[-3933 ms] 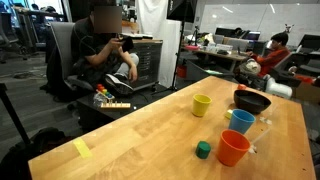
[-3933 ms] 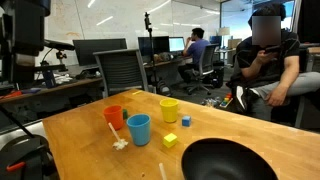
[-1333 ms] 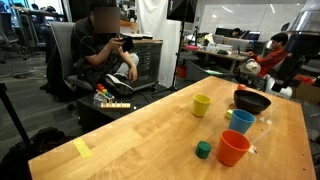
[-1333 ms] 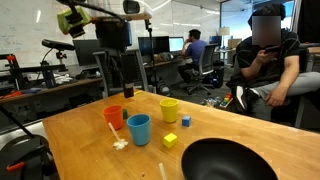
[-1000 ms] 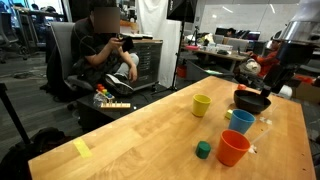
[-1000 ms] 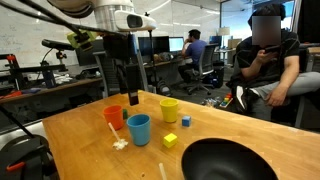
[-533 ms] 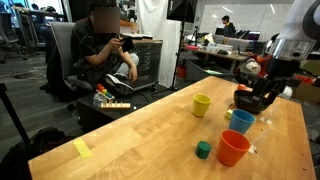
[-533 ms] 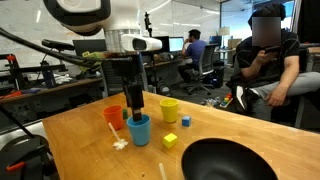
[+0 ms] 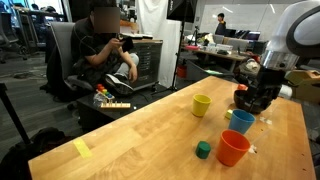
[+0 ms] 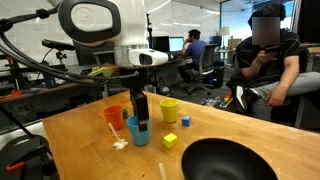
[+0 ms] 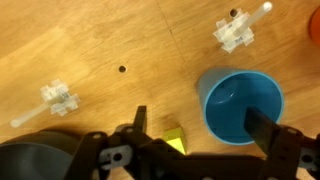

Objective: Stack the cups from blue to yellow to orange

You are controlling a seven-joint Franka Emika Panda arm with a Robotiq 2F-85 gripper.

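My gripper should go lower before closing on the blue cup's near side between my fingers, which only reach about the blue cup's rim in an exterior view.
The light blue cup (image 9: 241, 121) (image 10: 138, 131) stands upright on the wooden table, between the orange cup (image 9: 233, 148) (image 10: 113, 116) and the yellow cup (image 9: 202, 105) (image 10: 169, 110). All three stand apart and unstacked. My gripper (image 9: 252, 106) (image 10: 141, 120) is open and hangs straight down just over the blue cup. In the wrist view the blue cup (image 11: 240, 105) lies mostly between the fingers of the gripper (image 11: 203, 126), with one finger over its rim. The gripper holds nothing.
A dark wide bowl (image 9: 252, 100) (image 10: 225, 160) stands close to the cups. A yellow cube (image 10: 170, 141) (image 11: 175, 140), a blue cube (image 10: 186, 120) and a short green cylinder (image 9: 204, 150) lie nearby. White plastic pieces (image 11: 238, 30) (image 11: 58, 98) lie on the wood. A seated person (image 9: 105, 50) is beyond the table.
The arm has come into view and moved down over the blue cup, staying open. The cups have not moved.
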